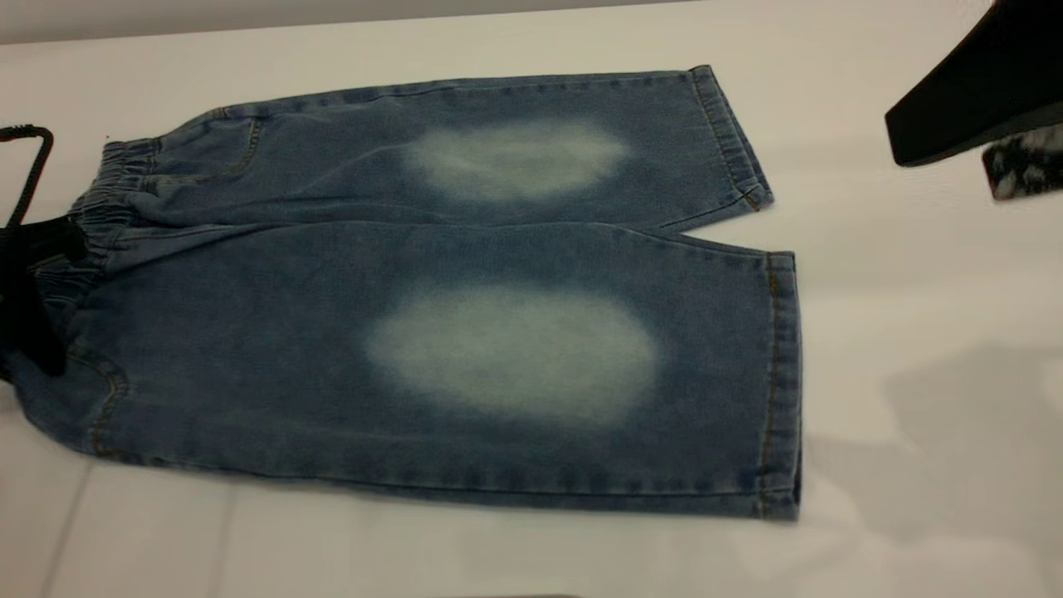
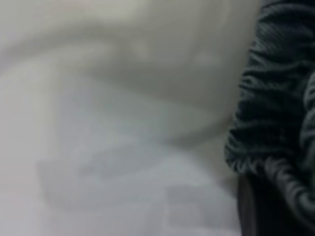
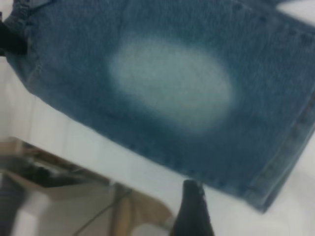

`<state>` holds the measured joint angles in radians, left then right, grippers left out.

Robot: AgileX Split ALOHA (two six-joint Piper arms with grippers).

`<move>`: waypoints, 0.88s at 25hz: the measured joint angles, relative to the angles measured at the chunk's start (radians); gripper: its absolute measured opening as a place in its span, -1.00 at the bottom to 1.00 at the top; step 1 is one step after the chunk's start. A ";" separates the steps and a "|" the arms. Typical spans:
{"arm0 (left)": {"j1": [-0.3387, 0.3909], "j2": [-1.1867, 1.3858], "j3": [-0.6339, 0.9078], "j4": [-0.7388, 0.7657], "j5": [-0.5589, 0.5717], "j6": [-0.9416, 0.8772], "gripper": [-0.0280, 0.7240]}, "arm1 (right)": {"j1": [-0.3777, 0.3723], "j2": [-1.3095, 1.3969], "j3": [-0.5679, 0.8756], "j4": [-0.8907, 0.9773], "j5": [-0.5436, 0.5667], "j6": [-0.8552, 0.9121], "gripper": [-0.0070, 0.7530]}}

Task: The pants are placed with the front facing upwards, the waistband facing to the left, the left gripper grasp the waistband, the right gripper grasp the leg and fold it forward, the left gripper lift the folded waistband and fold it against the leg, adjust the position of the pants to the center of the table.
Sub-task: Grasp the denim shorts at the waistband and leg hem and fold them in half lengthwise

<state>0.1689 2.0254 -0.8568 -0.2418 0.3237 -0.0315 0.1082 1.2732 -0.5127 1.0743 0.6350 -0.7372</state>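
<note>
Next, my right gripper grabs the nearer leg's hem corner (image 1: 780, 502) to fold the pants forward onto the other leg (image 1: 518, 159).
The pants (image 1: 465, 274) lie flat on the white table (image 1: 913, 332), front up, both legs pointing right, a pale oval on each. The ruffled waistband (image 1: 112, 195) is at the far left. My left gripper (image 1: 33, 291) sits on it at the frame's left edge, shut on the waistband; in the left wrist view the gathered denim (image 2: 275, 113) bunches right against a dark finger (image 2: 256, 211). My right gripper (image 1: 996, 149) hangs open above the table at the upper right, clear of the leg hems. The right wrist view looks down on the nearer leg (image 3: 172, 83) past one fingertip (image 3: 194, 211).
White tabletop surrounds the shorts on the right and front. The table's far edge (image 1: 332, 25) runs along the top of the exterior view. Beyond the near edge, the right wrist view shows floor and furniture (image 3: 59, 187).
</note>
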 joint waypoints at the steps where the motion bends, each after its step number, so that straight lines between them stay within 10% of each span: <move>1: -0.005 -0.007 0.000 0.000 0.001 0.012 -0.69 | 0.000 0.011 0.009 0.000 0.016 0.026 0.29; 14: -0.061 -0.189 0.001 -0.019 0.070 0.071 -0.79 | 0.000 0.373 0.168 0.367 -0.013 -0.309 0.29; 22: -0.144 -0.203 0.001 -0.019 0.083 0.077 -0.79 | 0.000 0.666 0.164 0.715 0.159 -0.638 0.29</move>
<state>0.0248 1.8224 -0.8559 -0.2609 0.4064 0.0456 0.1082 1.9396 -0.3484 1.7888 0.7941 -1.3756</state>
